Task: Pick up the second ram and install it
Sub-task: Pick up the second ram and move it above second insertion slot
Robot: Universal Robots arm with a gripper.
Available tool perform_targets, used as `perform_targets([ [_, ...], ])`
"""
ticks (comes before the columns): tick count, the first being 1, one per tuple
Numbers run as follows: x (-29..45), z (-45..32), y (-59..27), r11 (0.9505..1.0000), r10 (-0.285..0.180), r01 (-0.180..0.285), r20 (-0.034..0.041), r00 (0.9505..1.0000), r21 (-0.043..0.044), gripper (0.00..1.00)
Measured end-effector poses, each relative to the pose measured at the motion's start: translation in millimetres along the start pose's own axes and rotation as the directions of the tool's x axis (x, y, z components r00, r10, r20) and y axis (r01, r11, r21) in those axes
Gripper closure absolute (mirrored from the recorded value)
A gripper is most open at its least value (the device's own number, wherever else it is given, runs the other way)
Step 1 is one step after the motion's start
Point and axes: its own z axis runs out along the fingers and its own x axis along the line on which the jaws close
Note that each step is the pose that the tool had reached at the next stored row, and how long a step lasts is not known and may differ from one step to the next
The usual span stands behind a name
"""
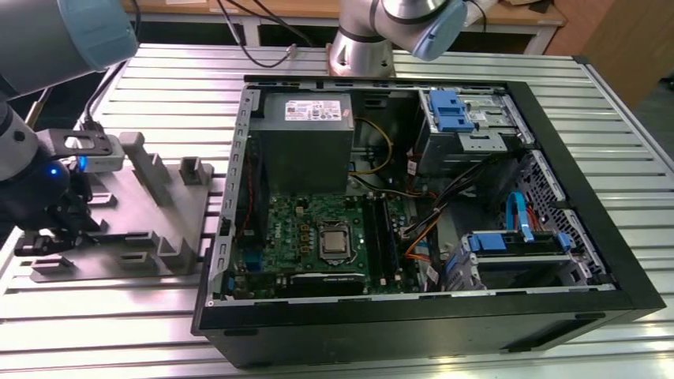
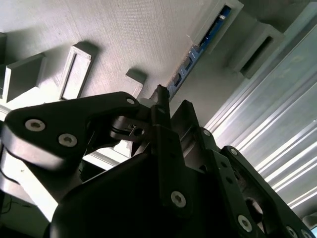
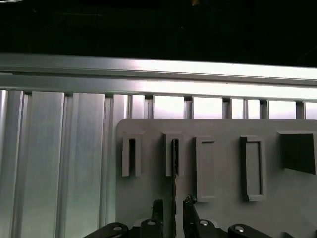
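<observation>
The slot's sides hug the ram's tip on both sides. So my gripper grabs the ram by its bare part outside the slot (image 3: 174,210) next.
The ram (image 3: 174,154) stands on edge in a slot of the grey holder plate (image 3: 218,128), a thin dark strip seen end-on. In the second wrist view the ram (image 2: 199,45) shows as a blue-edged stick in its slot on the plate (image 2: 124,39). My gripper (image 3: 173,210) is open, with one finger on each side of the ram's near end and small gaps to it. The black fingers (image 2: 161,101) sit on either side of the stick's end. In the exterior view my gripper (image 1: 47,237) hangs over the plate (image 1: 116,241), left of the open computer case (image 1: 421,316).
The motherboard (image 1: 300,233) with its processor (image 1: 337,241) lies in the case, long memory slots (image 1: 387,237) beside it. A power supply (image 1: 305,126), blue drive cages (image 1: 447,110) and loose cables fill the rest. Several empty holders stand on the plate. Another arm's base (image 1: 364,47) is behind the case.
</observation>
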Motion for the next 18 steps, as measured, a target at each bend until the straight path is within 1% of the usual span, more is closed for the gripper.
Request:
perform_targets([
  [5,-1.0,2.4,1.1,1.0000,-0.002,0.002,0.0000,1.0000,-0.0002,0.70],
  [10,-4.4,7.1,3.1,1.0000,-0.002,0.002,-0.0001,1.0000,-0.0002,0.70],
  [18,-4.5,7.3,3.2,1.0000,-0.002,0.002,-0.0001,1.0000,-0.0003,0.70],
])
